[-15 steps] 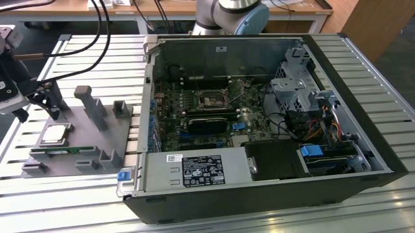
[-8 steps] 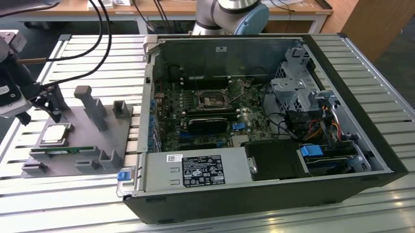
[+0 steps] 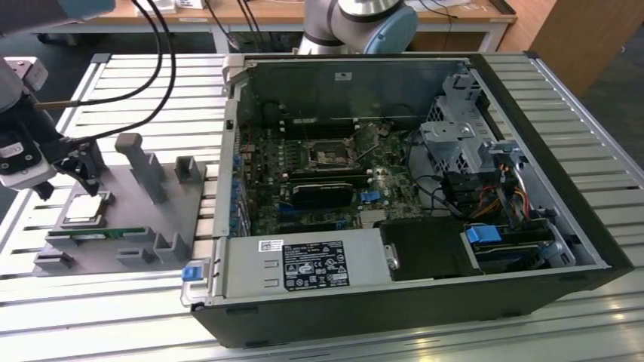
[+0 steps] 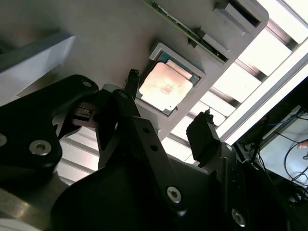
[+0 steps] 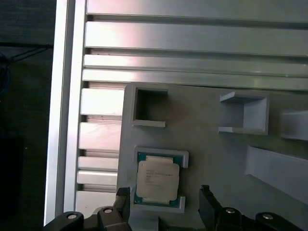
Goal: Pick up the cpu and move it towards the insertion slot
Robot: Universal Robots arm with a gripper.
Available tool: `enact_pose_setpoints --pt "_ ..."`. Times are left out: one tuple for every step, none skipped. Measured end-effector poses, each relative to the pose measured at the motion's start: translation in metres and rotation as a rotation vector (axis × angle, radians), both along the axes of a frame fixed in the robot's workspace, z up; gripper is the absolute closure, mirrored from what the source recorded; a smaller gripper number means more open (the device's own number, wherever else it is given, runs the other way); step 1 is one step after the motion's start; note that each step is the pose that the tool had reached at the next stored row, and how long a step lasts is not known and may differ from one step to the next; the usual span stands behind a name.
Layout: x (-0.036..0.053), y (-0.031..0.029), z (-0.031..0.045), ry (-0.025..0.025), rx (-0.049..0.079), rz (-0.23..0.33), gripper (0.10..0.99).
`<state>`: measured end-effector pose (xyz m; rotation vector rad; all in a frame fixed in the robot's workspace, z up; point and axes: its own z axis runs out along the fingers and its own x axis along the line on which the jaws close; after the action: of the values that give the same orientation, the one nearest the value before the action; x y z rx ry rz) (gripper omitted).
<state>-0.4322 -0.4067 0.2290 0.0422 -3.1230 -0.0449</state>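
Observation:
The fixture's raised sides wrap the corners of the cpu [image 3: 86, 210], so the robot's gripper should next grab the cpu by the bare side edges between those sides.
The cpu [image 3: 86, 210], a flat square chip with a silvery top, lies in a recess of the grey fixture [image 3: 136, 226] at the exterior view's left. My gripper [image 3: 89, 179] hangs just above it, open. In both wrist views the two black fingertips [image 5: 122, 196] stand on opposite sides of the cpu [image 5: 158, 179] [image 4: 166, 86], apart from its edges, with my gripper [image 5: 163, 199] [image 4: 168, 103] holding nothing. The insertion slot [image 3: 330, 157], a square socket with a metal frame and dark centre, sits on the motherboard inside the open computer case.
The open black computer case [image 3: 563, 226] lies on its side to the exterior view's right of the fixture. Grey posts [image 3: 141, 166] rise from the fixture near my gripper. A thin green memory stick [image 3: 96, 234] lies along the fixture. The slatted aluminium table [image 3: 101, 302] carries everything.

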Motion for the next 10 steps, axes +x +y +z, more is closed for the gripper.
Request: enact_pose_setpoints --pt "-0.0003 0.0000 -0.0011 0.0000 0.000 -0.001 0.408" --pt "-0.0006 0.0000 -0.0017 0.0001 0.000 -0.002 0.408" --pt "-0.0007 0.0000 -0.0023 0.0000 0.000 -0.002 0.408" --pt "-0.0010 0.0000 -0.0037 -0.0002 0.000 -0.002 0.408" --pt "-0.0011 0.0000 -0.0055 -0.0004 0.000 -0.002 0.408" --pt "-0.0012 0.0000 -0.0074 -0.0003 -0.001 -0.002 0.408" --pt "-0.0013 0.0000 -0.0092 -0.0003 -0.001 -0.002 0.408" --pt "-0.0013 0.0003 -0.0110 -0.0003 -0.002 -0.003 0.408" --pt "-0.0013 0.0007 -0.0128 -0.0004 -0.003 -0.004 0.408" --pt "-0.0013 0.0011 -0.0146 -0.0003 -0.003 -0.005 0.408"
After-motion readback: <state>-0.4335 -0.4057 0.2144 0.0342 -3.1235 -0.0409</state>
